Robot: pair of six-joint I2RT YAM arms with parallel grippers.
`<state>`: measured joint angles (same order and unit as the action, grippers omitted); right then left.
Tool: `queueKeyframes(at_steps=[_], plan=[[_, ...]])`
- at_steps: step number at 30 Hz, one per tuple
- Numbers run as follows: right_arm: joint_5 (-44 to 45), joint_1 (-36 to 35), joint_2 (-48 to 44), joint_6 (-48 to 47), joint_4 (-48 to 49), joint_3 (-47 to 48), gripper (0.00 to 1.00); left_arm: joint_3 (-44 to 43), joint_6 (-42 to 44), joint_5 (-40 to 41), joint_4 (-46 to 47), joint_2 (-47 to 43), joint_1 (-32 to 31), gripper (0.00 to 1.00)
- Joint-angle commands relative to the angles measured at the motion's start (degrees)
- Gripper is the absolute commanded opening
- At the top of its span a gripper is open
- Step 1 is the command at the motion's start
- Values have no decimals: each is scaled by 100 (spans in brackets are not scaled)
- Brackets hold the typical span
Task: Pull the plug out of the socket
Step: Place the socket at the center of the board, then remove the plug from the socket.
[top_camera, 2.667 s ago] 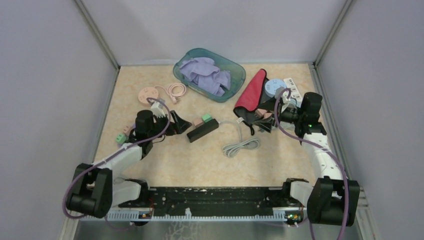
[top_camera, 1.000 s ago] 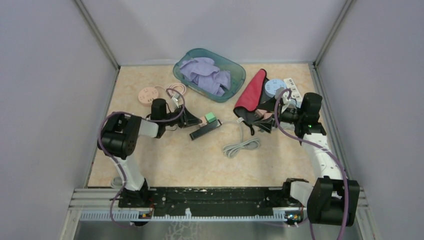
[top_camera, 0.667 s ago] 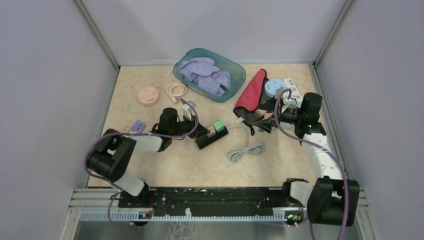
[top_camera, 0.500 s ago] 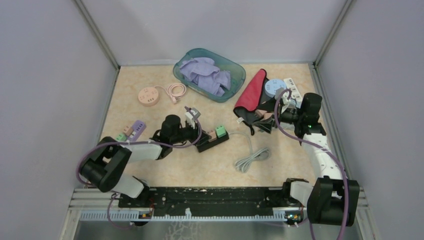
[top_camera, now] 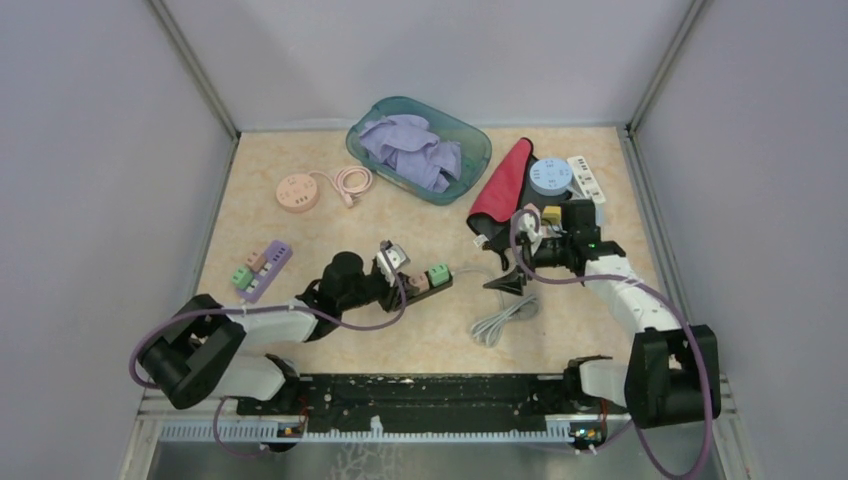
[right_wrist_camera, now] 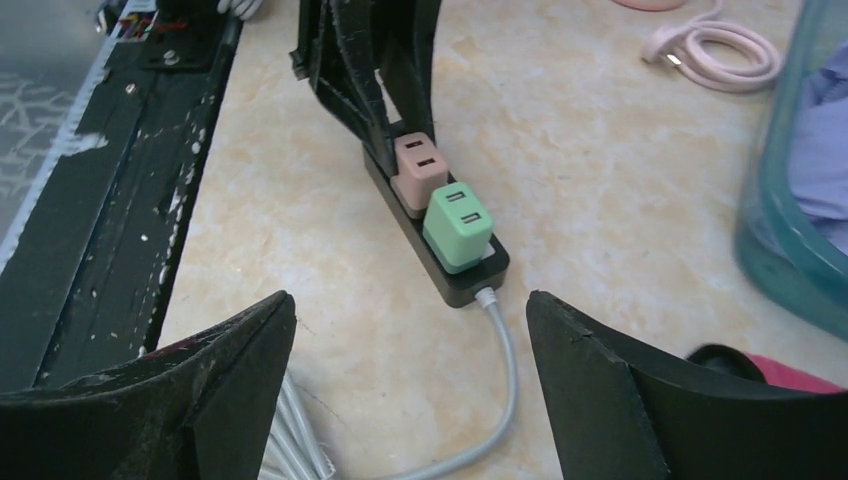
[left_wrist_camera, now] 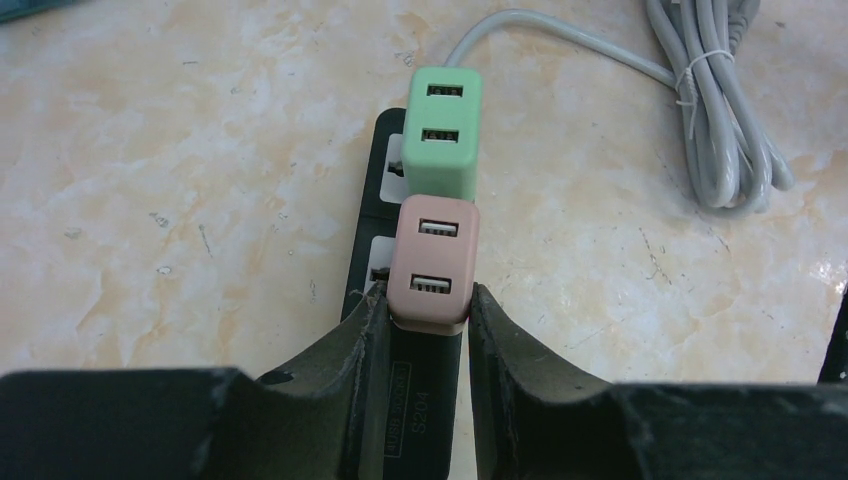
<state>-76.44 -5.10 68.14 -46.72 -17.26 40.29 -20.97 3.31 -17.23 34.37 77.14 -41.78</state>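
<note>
My right gripper should next grab the green plug (top_camera: 438, 274) across its two long sides and keep off the socket strip (top_camera: 431, 289), to pull the green plug off the socket.
A black socket strip (top_camera: 428, 286) lies mid-table with a pink plug (top_camera: 416, 281) and a green plug (top_camera: 438, 274) seated in it. My left gripper (top_camera: 400, 284) is shut across the strip's near end. In the left wrist view the strip (left_wrist_camera: 430, 410) runs between the fingers, and the fingertips (left_wrist_camera: 372, 310) press the pink plug's (left_wrist_camera: 433, 262) sides. The green plug (left_wrist_camera: 441, 130) sits just beyond. My right gripper (top_camera: 510, 276) hangs open to the strip's right. In the right wrist view it (right_wrist_camera: 410, 330) faces the strip's (right_wrist_camera: 470, 282) cable end and holds nothing.
The strip's grey cable coil (top_camera: 503, 318) lies under the right gripper. A teal bin (top_camera: 470, 135) of purple cloth stands at the back. A pink round socket (top_camera: 298, 192) and a purple strip (top_camera: 262, 268) are on the left; a red cloth (top_camera: 505, 180), a blue disc (top_camera: 550, 177) and a white strip (top_camera: 583, 175) on the right.
The left gripper has dragged the black strip nearer and to the right, trailing its cable. The right arm has swung in from the back right toward the strip and opened wider.
</note>
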Motion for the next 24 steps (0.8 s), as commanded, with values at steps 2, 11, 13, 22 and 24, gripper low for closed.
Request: queueKeyframes(at_steps=[2, 11, 13, 22, 24], plan=[[303, -813, 327, -2211, -1067, 298, 87, 435, 332, -167, 270, -62, -227, 10], [1134, -1838, 1657, -2992, -1656, 1407, 83, 275, 467, -199, 235, 199, -328, 18], [1261, -1917, 1888, -2800, -1393, 1552, 82, 293, 452, -176, 264, 184, -346, 21], [1994, -2433, 2609, -2243, -857, 1960, 67, 465, 370, -181, 578, 55, -396, 25], [2213, -2553, 2832, -2168, -716, 1948, 65, 495, 372, -190, 655, 70, -405, 25]])
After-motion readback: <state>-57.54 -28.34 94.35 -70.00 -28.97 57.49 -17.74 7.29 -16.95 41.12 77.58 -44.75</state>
